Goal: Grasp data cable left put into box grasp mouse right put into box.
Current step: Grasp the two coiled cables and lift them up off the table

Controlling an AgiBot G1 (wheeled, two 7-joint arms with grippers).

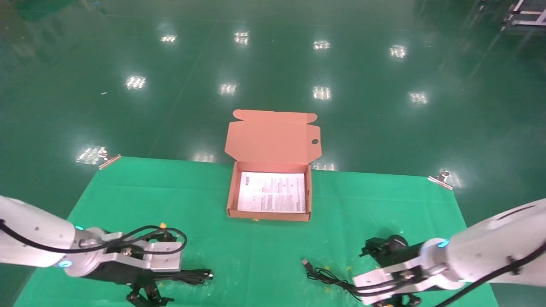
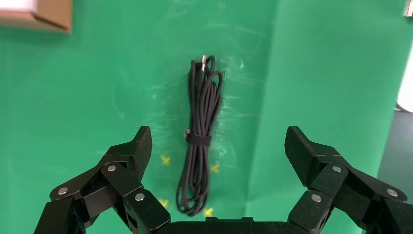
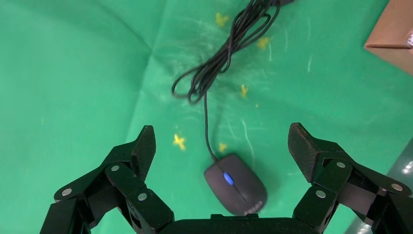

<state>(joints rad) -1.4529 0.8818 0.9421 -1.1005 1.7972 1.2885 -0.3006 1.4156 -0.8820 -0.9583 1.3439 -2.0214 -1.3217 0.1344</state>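
Note:
My left gripper will next grab the data cable by its strapped middle [image 2: 198, 139], so the cable can go into the box.
The data cable [image 2: 199, 136], a black bundle tied with a strap, lies on the green cloth; in the head view it [image 1: 187, 276] lies at the front left. My left gripper [image 2: 218, 139] hangs over it, open and empty, one finger on each side. The mouse [image 3: 235, 184], black with a blue scroll wheel, lies under my open, empty right gripper [image 3: 221, 134]. Its cord [image 3: 219, 63] trails away to a USB plug [image 1: 305, 263]. The box [image 1: 231, 192] stands open at the table's middle, lid up, with a white printed sheet [image 1: 273, 192] inside. In the head view the mouse is partly hidden by my right arm.
The green cloth [image 1: 256, 256] covers the table, held by metal clips at the far corners [image 1: 109, 161] [image 1: 441, 179]. Small yellow marks [image 3: 179, 142] dot the cloth near both objects. A glossy green floor lies beyond the far edge.

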